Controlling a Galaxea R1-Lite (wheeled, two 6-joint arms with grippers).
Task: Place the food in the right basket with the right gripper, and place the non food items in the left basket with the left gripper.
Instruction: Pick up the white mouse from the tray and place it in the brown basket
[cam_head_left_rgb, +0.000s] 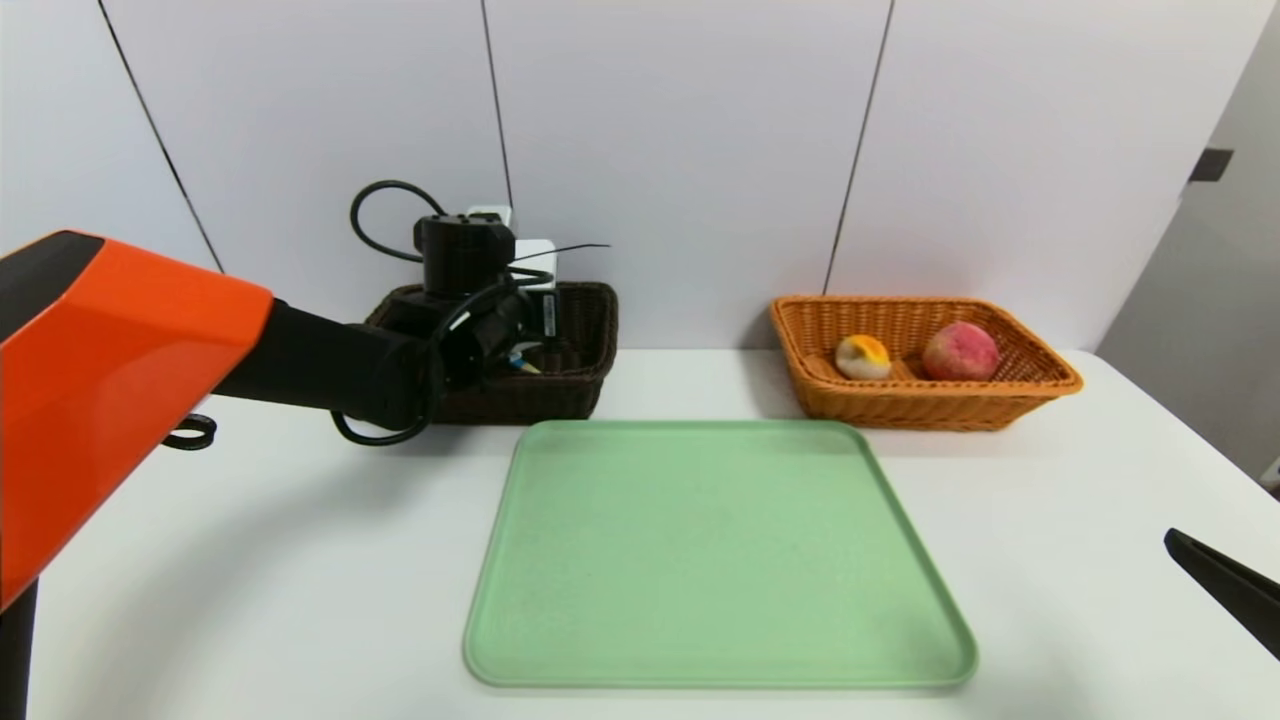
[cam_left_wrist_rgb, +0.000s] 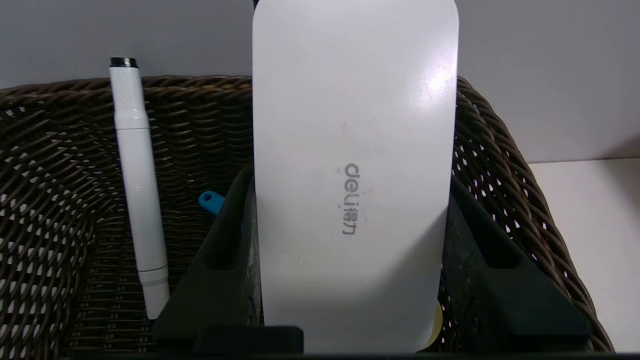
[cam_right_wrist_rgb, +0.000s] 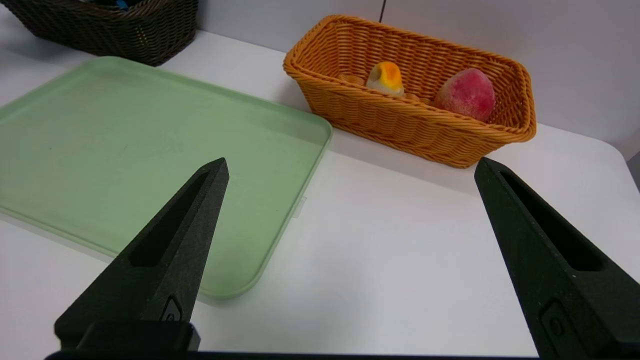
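My left gripper should open now: the white box is over the dark brown basket.
My left gripper is shut on the white box, one finger pressed to each long side, and holds it above the inside of the dark brown left basket. Inside that basket a white marker leans on the wall, and the blue handle of the spoon shows beside a finger. The orange right basket holds the food: a peach and a bun. My right gripper hangs open and empty over the table's front right.
A green tray with nothing on it lies in the middle of the white table, between the baskets and me. The wall stands close behind both baskets. The left arm's orange housing stretches across the left side.
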